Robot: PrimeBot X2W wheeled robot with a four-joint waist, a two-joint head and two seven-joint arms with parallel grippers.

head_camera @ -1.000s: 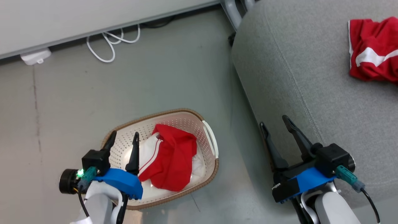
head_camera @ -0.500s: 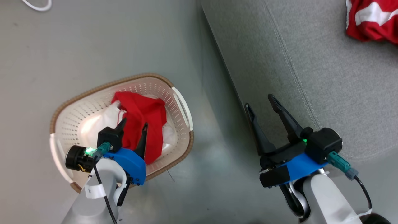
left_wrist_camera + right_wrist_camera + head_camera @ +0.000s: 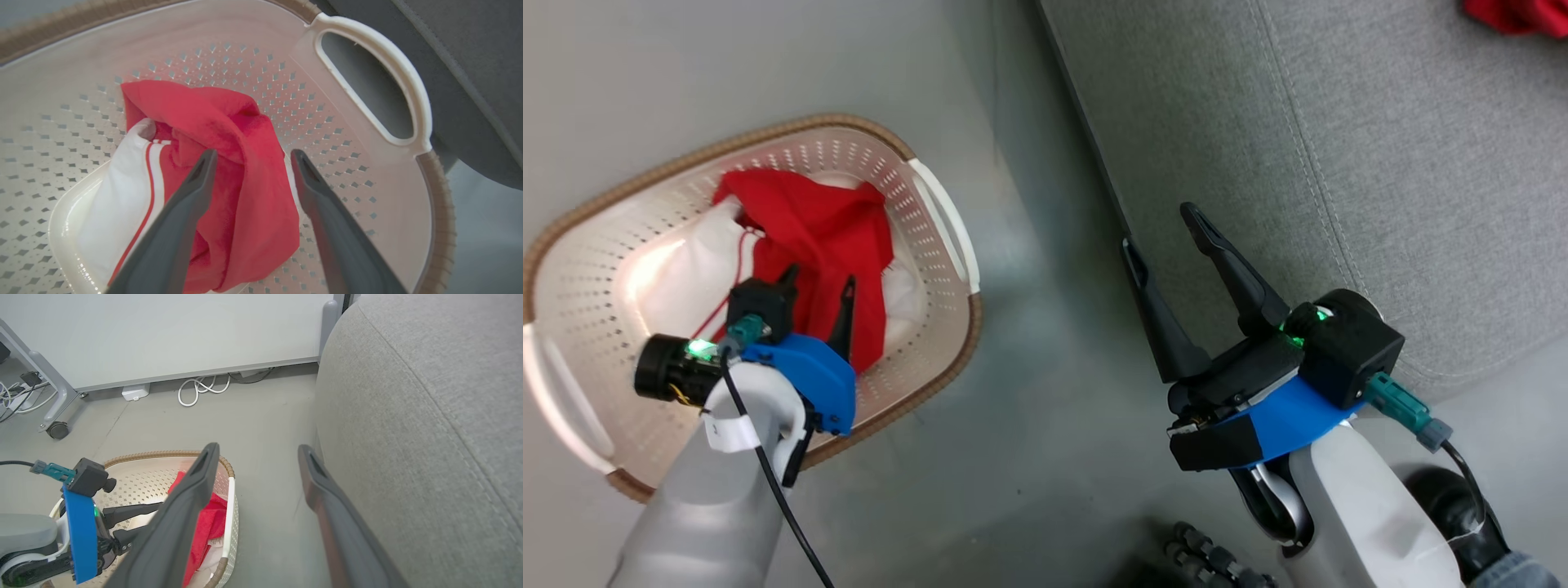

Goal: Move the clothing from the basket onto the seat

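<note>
My left gripper picks up the clothing by a raised red fold between its fingers next, to move it, since the rest lies slack (image 3: 125,201) in the basket.
The cream basket (image 3: 768,131) stands on the floor left of the grey seat (image 3: 1339,163). Red and white clothing (image 3: 809,229) lies crumpled inside it. My left gripper (image 3: 818,279) is open, above the basket, over the clothing; in the left wrist view its fingers straddle the red fold (image 3: 229,118) of the clothing, with the left gripper (image 3: 253,154) not closed on it. My right gripper (image 3: 1160,229) is open and empty, hovering by the seat's front edge. Another red garment (image 3: 1519,12) lies on the seat at the top right edge.
The basket's white handle (image 3: 408,81) faces the seat, with a narrow strip of floor between them. In the right wrist view, white cables (image 3: 200,388), a white box (image 3: 135,392) and a castor (image 3: 57,430) lie by the far wall.
The head camera has swung down, shifting the whole picture. My left gripper has gone from the basket's near rim down over the red clothing. Both grippers stay open.
</note>
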